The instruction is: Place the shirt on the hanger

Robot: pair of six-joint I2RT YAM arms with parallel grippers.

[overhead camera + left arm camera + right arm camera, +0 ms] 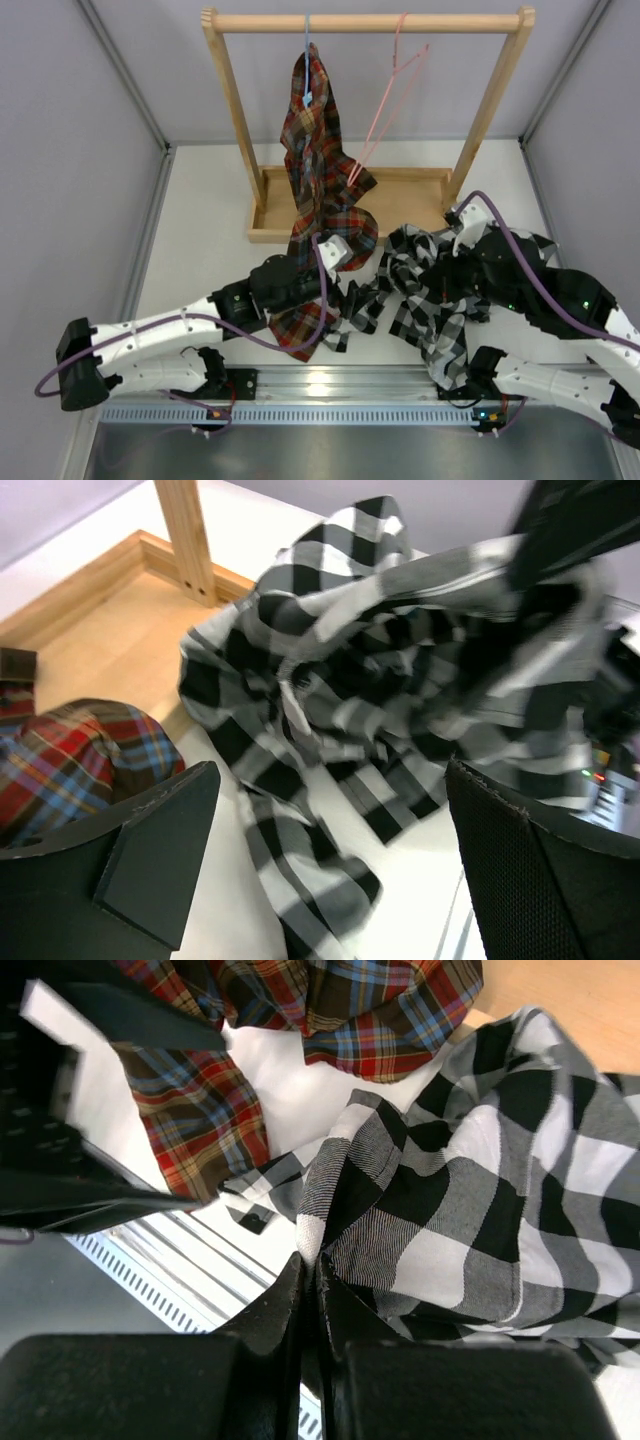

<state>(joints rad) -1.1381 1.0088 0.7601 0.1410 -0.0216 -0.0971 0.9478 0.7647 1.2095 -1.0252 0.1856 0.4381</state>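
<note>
The robot's left gripper will next grab the check shirt by its folded edge [394,260], away from where the right gripper holds it, to spread the shirt for the hanger [385,96].
The black-and-white check shirt [420,300] lies crumpled on the table between my two grippers. My right gripper [447,272] is shut on a folded edge of it; the right wrist view shows the jaws [312,1260] pinched on the cloth [480,1160], lifting it slightly. My left gripper [352,262] is open and empty, its fingers spread wide [332,780], with the shirt [380,660] just ahead and a sleeve trailing between them. The pink wire hanger [388,100] hangs bare on the rack's bar, far behind both grippers.
A wooden rack [370,22] with a tray base [410,190] stands at the back. A red tartan shirt [318,170] hangs from a blue hanger, its tail lying on the table beneath my left arm. Grey walls stand on both sides. A metal rail [330,385] runs along the near edge.
</note>
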